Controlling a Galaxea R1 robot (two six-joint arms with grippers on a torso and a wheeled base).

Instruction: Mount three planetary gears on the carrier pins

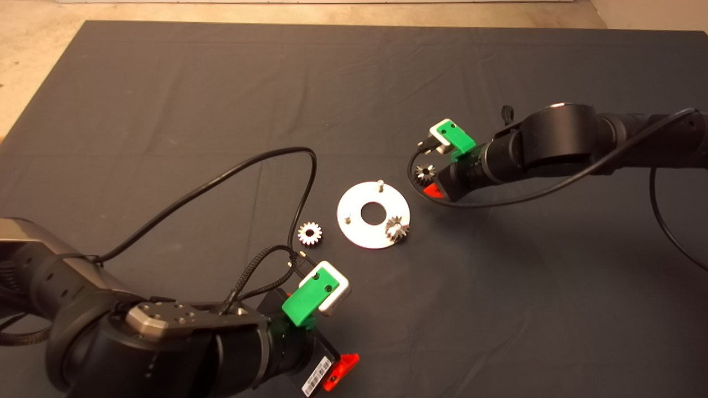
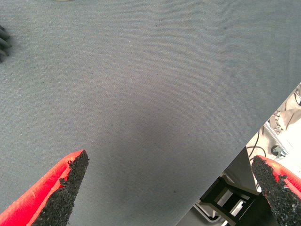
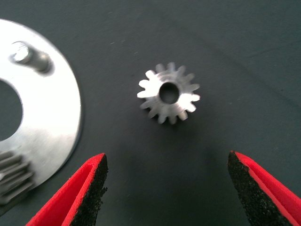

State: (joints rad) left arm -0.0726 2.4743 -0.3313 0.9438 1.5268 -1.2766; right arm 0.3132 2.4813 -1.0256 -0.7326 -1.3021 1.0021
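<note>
My right gripper is to hold the gear next by its toothed rim (image 3: 147,94). The second gear's centre hole (image 3: 169,92) will then stay free to slide onto an empty carrier pin.
The round silver disc (image 1: 360,229) lies mid-mat with a large centre hole. Two bare carrier pins (image 1: 380,183) (image 1: 347,216) stand on it, and one planetary gear (image 1: 396,228) sits on the third pin. A second gear (image 1: 310,233) lies loose on the mat just left of the disc. A third gear (image 3: 168,93) lies flat to the disc's right (image 1: 425,174). My right gripper (image 3: 167,188) is open just short of this gear, its fingers (image 3: 89,188) apart and touching nothing. My left gripper (image 2: 171,188) hangs open and empty over bare mat near the front edge.
The left arm's black cable (image 1: 243,166) loops over the mat left of the disc. The right arm's cable (image 1: 498,202) curves along the mat beside its gripper. Beyond the mat's front edge a metal frame (image 2: 225,197) shows below.
</note>
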